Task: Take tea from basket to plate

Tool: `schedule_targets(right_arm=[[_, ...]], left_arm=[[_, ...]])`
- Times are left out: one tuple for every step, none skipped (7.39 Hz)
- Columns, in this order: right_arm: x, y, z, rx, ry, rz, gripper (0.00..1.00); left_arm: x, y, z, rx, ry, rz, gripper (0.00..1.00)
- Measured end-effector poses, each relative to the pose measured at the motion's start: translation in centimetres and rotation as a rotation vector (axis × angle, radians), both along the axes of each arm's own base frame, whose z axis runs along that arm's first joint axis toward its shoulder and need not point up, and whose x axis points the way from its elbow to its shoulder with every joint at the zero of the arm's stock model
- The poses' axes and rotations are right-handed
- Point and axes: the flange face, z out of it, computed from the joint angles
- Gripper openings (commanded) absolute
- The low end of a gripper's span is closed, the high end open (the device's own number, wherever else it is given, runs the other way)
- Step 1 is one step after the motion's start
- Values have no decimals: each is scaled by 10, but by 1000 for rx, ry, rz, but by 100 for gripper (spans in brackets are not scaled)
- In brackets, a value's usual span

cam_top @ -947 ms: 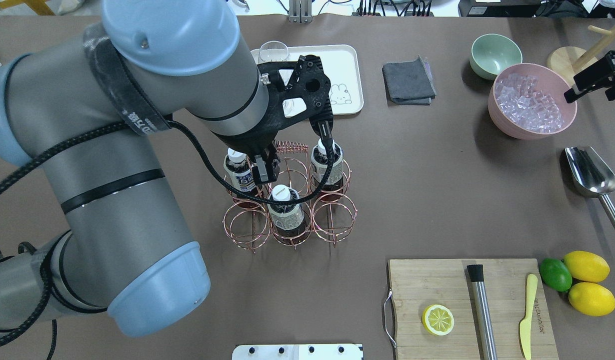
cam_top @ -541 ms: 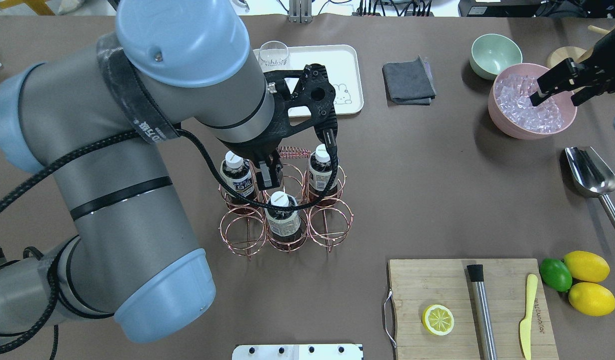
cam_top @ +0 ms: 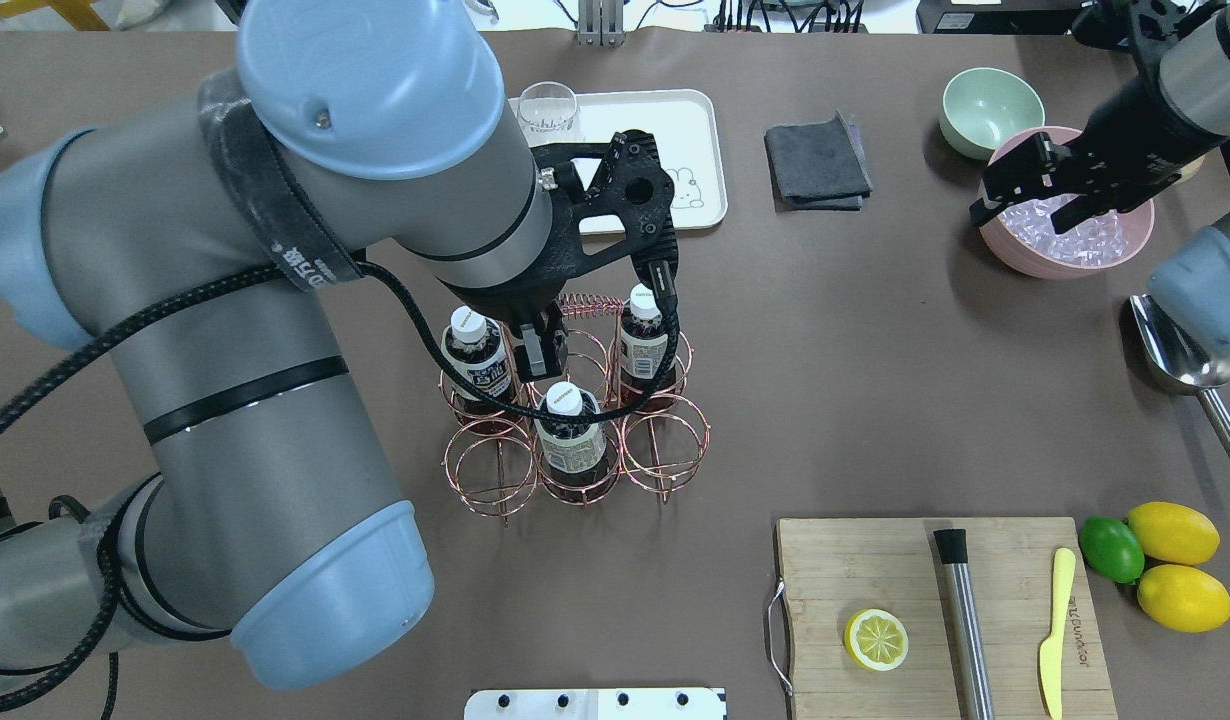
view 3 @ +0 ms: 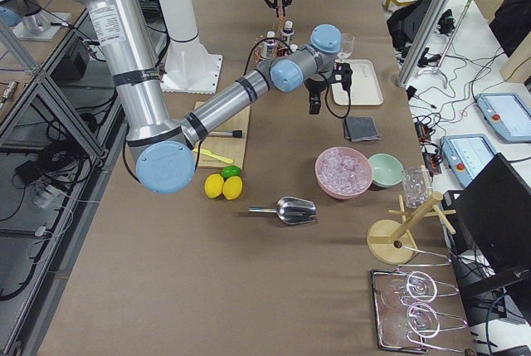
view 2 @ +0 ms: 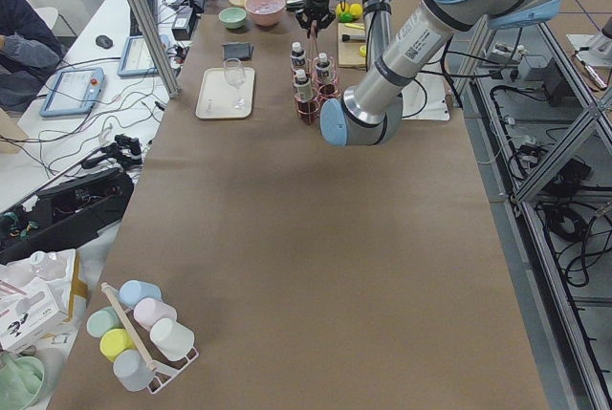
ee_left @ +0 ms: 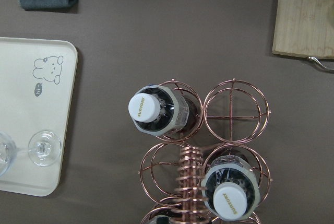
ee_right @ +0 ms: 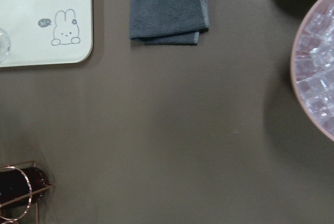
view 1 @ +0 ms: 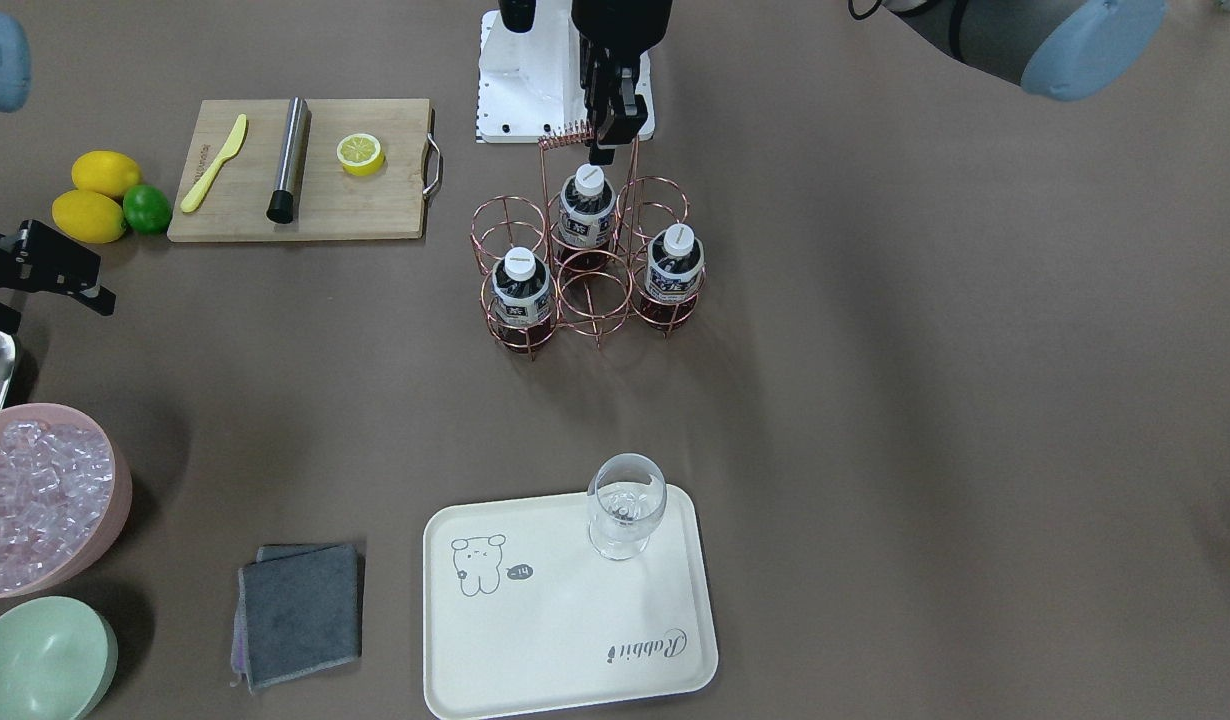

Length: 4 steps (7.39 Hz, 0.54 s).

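I should keep holding the basket by its coiled wire handle (view 1: 564, 137) with my left gripper, so that I can later move the basket off to the side, away from the plate (view 1: 555, 620).
The basket (cam_top: 587, 301) hangs from my left gripper over mid-table and holds three tea bottles, in its far-left (cam_top: 475, 352), far-right (cam_top: 646, 338) and near-middle (cam_top: 572, 435) cells; they also show in the front view (view 1: 675, 265) (view 1: 521, 287) (view 1: 585, 207). My left gripper (cam_top: 602, 322) is closed just above the basket, its fingers on either side of the coiled handle, holding it. The left wrist view looks down on two bottles (ee_left: 156, 112) (ee_left: 229, 195) and the handle coil (ee_left: 190, 177). The plate (cam_top: 675, 125) (view 1: 555, 620) lies beyond the basket. My right gripper (cam_top: 1020, 215) is open and empty over the pink bowl's left rim.
A wine glass (view 1: 626, 505) stands on the plate's corner. A grey cloth (cam_top: 817, 160), a green bowl (cam_top: 990, 108), a pink bowl of ice (cam_top: 1070, 250) and a metal scoop (cam_top: 1185, 355) lie at the right. A cutting board (cam_top: 875, 560) holds a lemon half, muddler and knife.
My right arm has swung left from the table's right edge to over the pink bowl's left rim. My left gripper has shifted slightly over the basket and stays closed on its handle.
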Motion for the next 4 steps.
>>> schedule_targets(right_arm=[[-15, -2, -19, -12, -16, 10, 100], [-27, -5, -36, -24, -29, 19, 100], [-36, -12, -53, -35, -41, 28, 100], [-46, -15, -69, -33, -54, 29, 100]], left_arm=[[0, 0, 0, 0, 0, 0, 0], [0, 0, 0, 1, 1, 0, 0], [0, 0, -1, 1, 1, 0, 0], [0, 1, -1, 2, 2, 1, 0]])
